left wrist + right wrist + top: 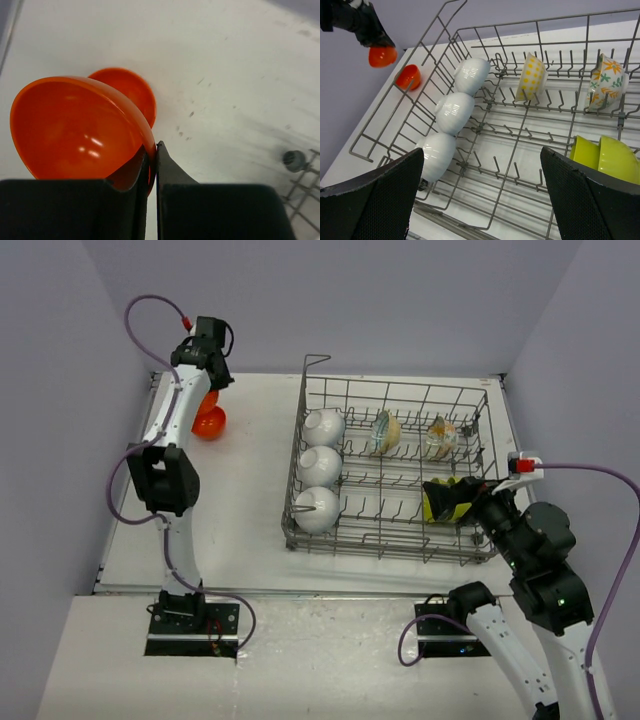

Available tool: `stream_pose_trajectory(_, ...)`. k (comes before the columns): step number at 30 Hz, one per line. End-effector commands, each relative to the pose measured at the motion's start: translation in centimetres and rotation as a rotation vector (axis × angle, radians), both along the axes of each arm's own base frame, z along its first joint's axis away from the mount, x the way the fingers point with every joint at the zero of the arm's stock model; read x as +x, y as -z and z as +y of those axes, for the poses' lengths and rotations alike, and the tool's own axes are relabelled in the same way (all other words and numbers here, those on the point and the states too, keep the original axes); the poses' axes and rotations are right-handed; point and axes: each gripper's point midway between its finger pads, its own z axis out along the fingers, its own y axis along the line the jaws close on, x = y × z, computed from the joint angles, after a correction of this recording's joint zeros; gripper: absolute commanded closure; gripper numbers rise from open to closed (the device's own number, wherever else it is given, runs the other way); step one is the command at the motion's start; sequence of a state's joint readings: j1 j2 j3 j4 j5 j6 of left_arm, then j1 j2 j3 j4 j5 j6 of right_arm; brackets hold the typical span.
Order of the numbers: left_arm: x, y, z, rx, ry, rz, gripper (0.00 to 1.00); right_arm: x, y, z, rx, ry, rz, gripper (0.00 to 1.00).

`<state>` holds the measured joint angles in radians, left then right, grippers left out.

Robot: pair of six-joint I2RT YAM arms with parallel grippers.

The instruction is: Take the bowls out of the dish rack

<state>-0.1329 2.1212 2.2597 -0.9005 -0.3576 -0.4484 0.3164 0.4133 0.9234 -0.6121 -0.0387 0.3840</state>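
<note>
The held bowl hangs well above the second orange-red bowl and would drop from too high if I opened now. My left gripper should lower the held bowl before releasing it.
My left gripper (pixel 206 390) is at the far left of the table, shut on the rim of an orange-red bowl (pixel 75 130) held above the table. A second orange-red bowl (pixel 131 89) sits on the table just in front of it. The dish rack (pixel 390 552) holds three white bowls (pixel 320 466) on edge along its left side, two patterned cream bowls (pixel 385 430) at the back, and two lime-green bowls (pixel 607 157) at the near right. My right gripper (pixel 482 150) hangs open and empty over the rack's near right, beside the green bowls (pixel 438 502).
The rack's taller corner post (pixel 308 365) stands at its far left. Purple walls close in the table on the left, back and right. A rack foot (pixel 294 160) shows at the right edge of the left wrist view.
</note>
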Motion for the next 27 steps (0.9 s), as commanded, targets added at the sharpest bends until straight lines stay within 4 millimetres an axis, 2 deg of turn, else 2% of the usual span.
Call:
stream_pose_trajectory(1,-1.1,1.8,2.4,-0.047,0.018,0.075,1.0,0.4,-1.4,0.6,-0.016,-0.036,-0.035,0.01)
stream_pose_trajectory(3,-0.7,3.7,3.0,-0.068,0.025,0.111,1.0,0.6,-1.0,1.1,-0.021,-0.059,-0.025,0.01)
stream_pose_trajectory(7,0.1,4.8,3.2,-0.048,0.037,0.131,1.0,1.0,-0.5,1.5,-0.026,-0.075,-0.007,0.01)
stream_pose_trajectory(10,0.3,6.3,3.3,-0.043,0.049,0.168,1.0,1.0,-0.4,1.7,-0.027,-0.086,-0.005,0.01)
stream_pose_trajectory(12,0.4,8.2,3.2,-0.044,0.06,0.213,1.0,1.0,-0.3,1.7,-0.028,-0.085,-0.003,0.01)
stream_pose_trajectory(18,0.8,9.2,3.0,-0.046,0.087,0.23,1.0,1.2,-0.3,1.8,-0.029,-0.089,0.004,0.01)
stream_pose_trajectory(27,0.7,12.6,3.0,-0.021,0.125,0.31,1.0,1.0,-0.5,2.1,-0.03,-0.11,0.0,0.01)
